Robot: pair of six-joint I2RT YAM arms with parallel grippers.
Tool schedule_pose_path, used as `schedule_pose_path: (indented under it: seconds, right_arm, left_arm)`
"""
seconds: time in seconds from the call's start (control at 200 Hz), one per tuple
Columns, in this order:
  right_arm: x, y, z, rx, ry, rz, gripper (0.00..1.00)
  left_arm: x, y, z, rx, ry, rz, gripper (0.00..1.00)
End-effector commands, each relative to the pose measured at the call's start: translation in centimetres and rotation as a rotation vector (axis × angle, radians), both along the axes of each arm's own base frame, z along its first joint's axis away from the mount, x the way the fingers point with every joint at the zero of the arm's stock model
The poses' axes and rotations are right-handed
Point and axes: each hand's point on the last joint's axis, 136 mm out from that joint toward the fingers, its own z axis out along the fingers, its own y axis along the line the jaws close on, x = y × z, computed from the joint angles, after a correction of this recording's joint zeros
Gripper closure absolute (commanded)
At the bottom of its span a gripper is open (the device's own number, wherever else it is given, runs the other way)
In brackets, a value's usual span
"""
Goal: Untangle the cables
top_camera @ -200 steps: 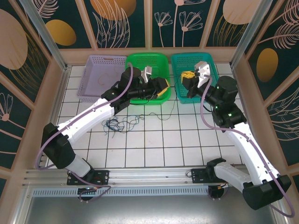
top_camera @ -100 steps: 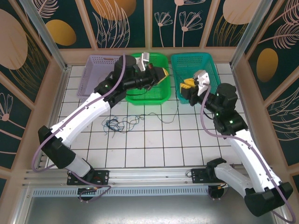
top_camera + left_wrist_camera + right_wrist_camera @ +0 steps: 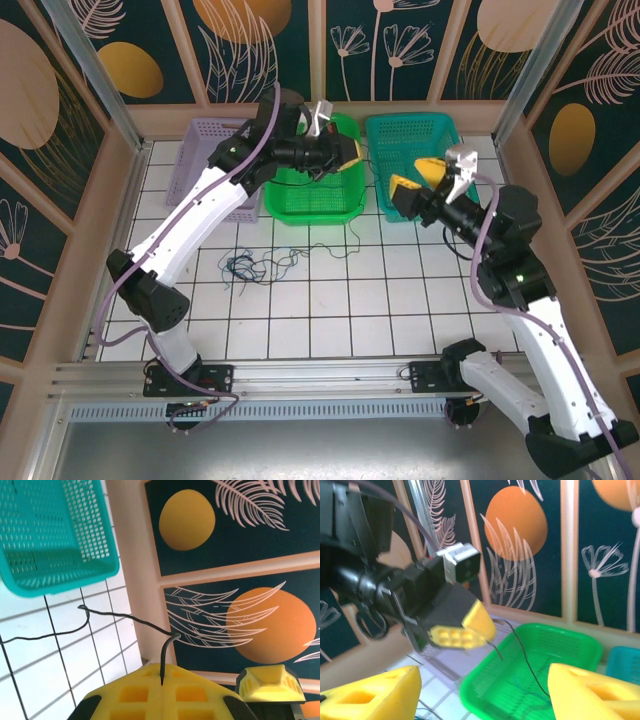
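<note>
My right gripper should grab the thin black cable near its held end next. It should then pull the cable's length free of the tangle.
My left gripper hangs above the green basket, shut on one end of a thin black cable. In the left wrist view the cable is pinched between the closed yellow fingers of the left gripper; it bends left and droops toward the tiles. A loose tangle of dark blue, green and black cables lies on the white tiles left of centre. My right gripper is open beside the teal basket with nothing between its fingers. The right wrist view shows the left gripper holding the cable.
Three baskets line the back wall: purple, green and teal. Thin wires lie inside the green basket. Painted panels and wooden frame posts enclose the table on three sides. The rail carrying the arm bases runs along the near edge.
The left gripper has shut on the black cable and lifted it up and back over the green basket. The right gripper has opened and drawn back to the right.
</note>
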Motion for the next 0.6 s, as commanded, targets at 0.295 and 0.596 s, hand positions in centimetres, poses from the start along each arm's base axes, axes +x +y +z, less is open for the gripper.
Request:
schedule_pose_path:
  seconds: [0.295,0.596]
  right_arm:
    - [3.6,0.3,-3.0,0.614,0.575,-0.072,0.41]
    - [0.8,0.8,-7.0,-0.051,-0.097,-0.084,0.36]
  left_arm:
    - [-1.1,0.9,1.6,-0.384,0.322,0.141,1.0]
    - [-1.8,0.6,3.1,-0.445,0.393,0.1,1.0]
